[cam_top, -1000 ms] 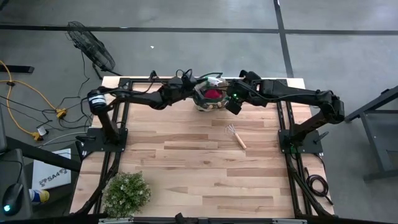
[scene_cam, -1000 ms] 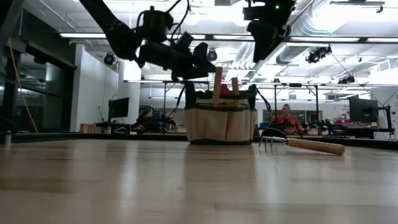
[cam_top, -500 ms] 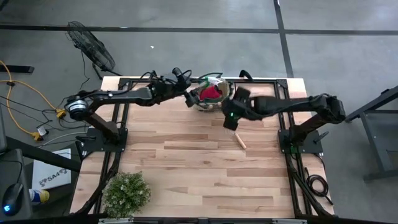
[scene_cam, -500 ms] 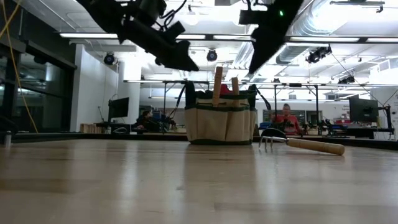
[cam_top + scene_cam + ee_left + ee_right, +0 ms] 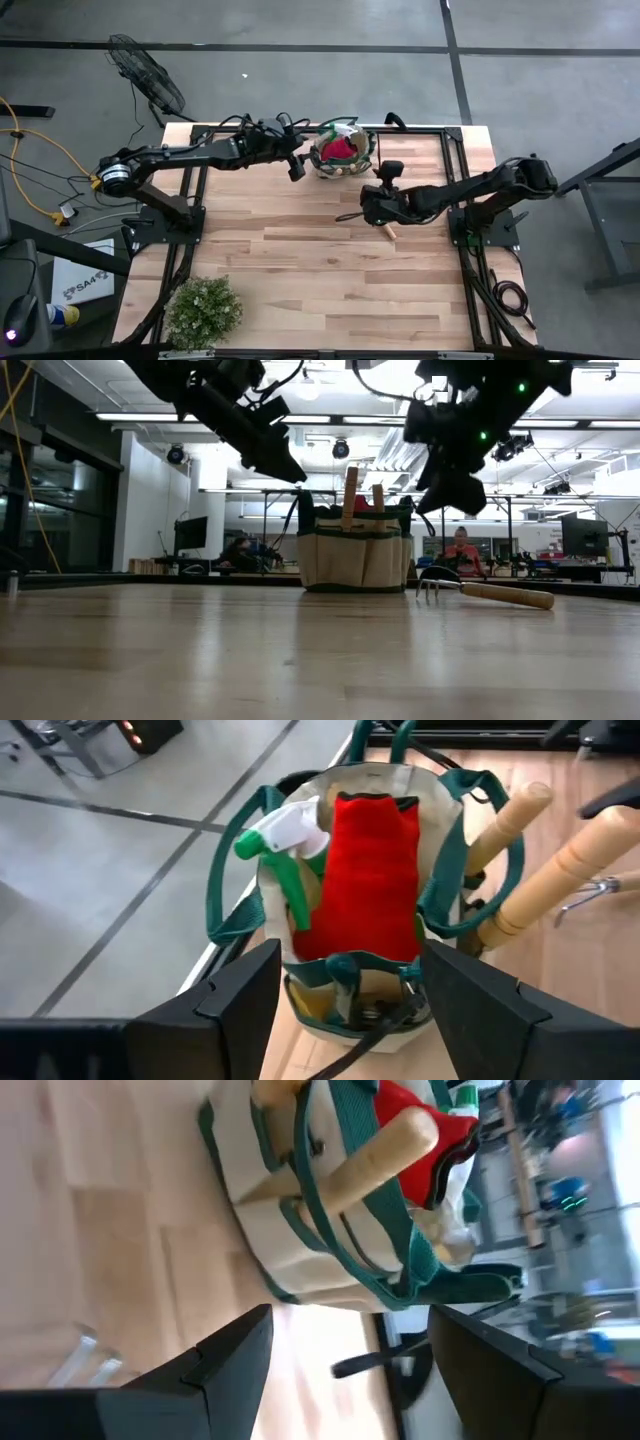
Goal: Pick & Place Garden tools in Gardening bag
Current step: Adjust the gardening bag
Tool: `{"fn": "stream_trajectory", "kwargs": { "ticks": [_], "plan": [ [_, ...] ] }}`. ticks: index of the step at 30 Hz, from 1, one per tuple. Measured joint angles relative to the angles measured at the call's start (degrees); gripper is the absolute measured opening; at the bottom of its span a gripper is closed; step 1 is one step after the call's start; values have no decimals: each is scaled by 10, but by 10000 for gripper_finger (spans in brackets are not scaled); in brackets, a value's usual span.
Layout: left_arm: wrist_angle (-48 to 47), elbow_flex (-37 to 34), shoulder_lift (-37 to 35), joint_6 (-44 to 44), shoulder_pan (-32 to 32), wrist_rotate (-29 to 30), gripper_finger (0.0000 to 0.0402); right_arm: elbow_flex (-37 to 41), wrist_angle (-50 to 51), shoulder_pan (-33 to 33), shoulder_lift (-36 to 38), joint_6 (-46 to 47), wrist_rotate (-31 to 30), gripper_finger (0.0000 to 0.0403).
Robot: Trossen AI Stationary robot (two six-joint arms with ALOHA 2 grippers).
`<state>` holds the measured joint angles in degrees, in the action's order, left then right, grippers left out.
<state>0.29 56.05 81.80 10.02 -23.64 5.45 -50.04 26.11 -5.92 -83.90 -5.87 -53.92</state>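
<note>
The green loop handle (image 5: pixel 345 1263) is still beyond both fingers, so closing now would miss it. My right gripper moves toward the gardening bag (image 5: pixel 290 1190) next, then closes on the handle.
The beige gardening bag (image 5: pixel 340 153) with green trim stands on its base at the table's far middle. It holds a red cloth (image 5: pixel 372 870), a green sprayer (image 5: pixel 285 845) and two wooden-handled tools (image 5: pixel 560 870). The wire rake (image 5: pixel 485 592) lies flat on the table to the bag's near right; in the high view only its wooden handle (image 5: pixel 389 231) shows past my right arm. My left gripper (image 5: pixel 297 166) is open and empty, in the air just left of the bag. My right gripper (image 5: pixel 372 206) is open and empty, in the air over the rake's tines (image 5: pixel 80 1360).
A bushy green plant (image 5: pixel 204 310) stands at the table's near left corner. Black frame rails (image 5: pixel 460 200) run along both sides. Bare wood lies between the bag and the near edge. People sit in the room behind (image 5: pixel 462 550).
My left gripper has drawn back from over the bag toward the table's left, staying at about the same height. My right gripper has left the bag's right side, swung toward the near edge and come down somewhat, and now hangs over the rake. The bag and rake have stayed put.
</note>
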Motion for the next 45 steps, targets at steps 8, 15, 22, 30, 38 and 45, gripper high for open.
{"fn": "stream_trajectory", "kwargs": {
  "ticks": [8,15,22,30,38,45],
  "plan": [
    [0,0,0,-9,0,0,234,46,-160,26,0,-173,19,259],
    [0,0,0,-13,0,0,234,49,-200,68,0,-227,36,258],
    [0,0,0,-13,0,1,234,49,-204,101,0,-236,94,232],
    [0,0,0,-14,0,1,234,49,-212,129,0,-257,150,186],
    [-2,0,0,-14,0,1,234,49,-212,128,0,-257,141,146],
    [-5,0,1,-17,0,1,234,49,-212,106,0,-257,97,101]
  ]
}}
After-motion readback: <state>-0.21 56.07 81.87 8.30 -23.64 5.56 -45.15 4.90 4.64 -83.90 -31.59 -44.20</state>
